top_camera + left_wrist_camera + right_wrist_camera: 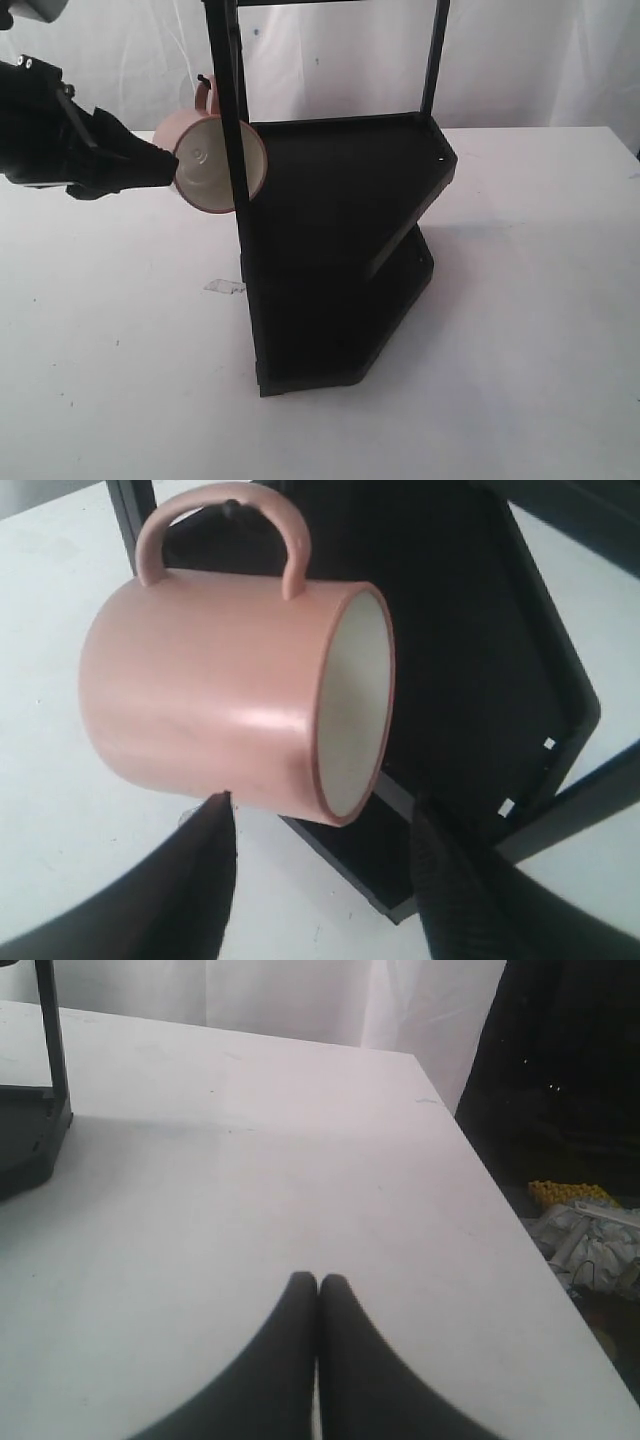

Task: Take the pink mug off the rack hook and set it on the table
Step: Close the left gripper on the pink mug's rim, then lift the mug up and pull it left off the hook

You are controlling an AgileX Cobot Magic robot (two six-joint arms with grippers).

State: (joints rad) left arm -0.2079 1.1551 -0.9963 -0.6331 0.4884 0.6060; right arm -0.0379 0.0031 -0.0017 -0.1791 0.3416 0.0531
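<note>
My left gripper will next take hold of the pink mug by its rim (pixel 322 760), so that it can lift the mug off the rack hook (pixel 232 510).
The pink mug (pixel 205 160) hangs on its side by its loop handle (pixel 225 530) from the small black rack hook (pixel 232 510) on the rack's (pixel 330 250) back left post, with its cream inside facing the front. My left gripper (pixel 158 163) is open at the mug's left side. In the left wrist view its two fingertips (pixel 222 810) sit just short of the mug (pixel 220 700), one near the body and one past the rim. My right gripper (pixel 318 1282) is shut and empty over the white table (pixel 300 1160); it does not show in the exterior view.
A small white scrap (pixel 224 286) lies on the table (pixel 520 300) left of the rack's base. The rack's lower corner (pixel 30 1150) shows in the right wrist view. The table's edge (pixel 490 1190) drops to a dark floor with clutter (pixel 575 1195).
</note>
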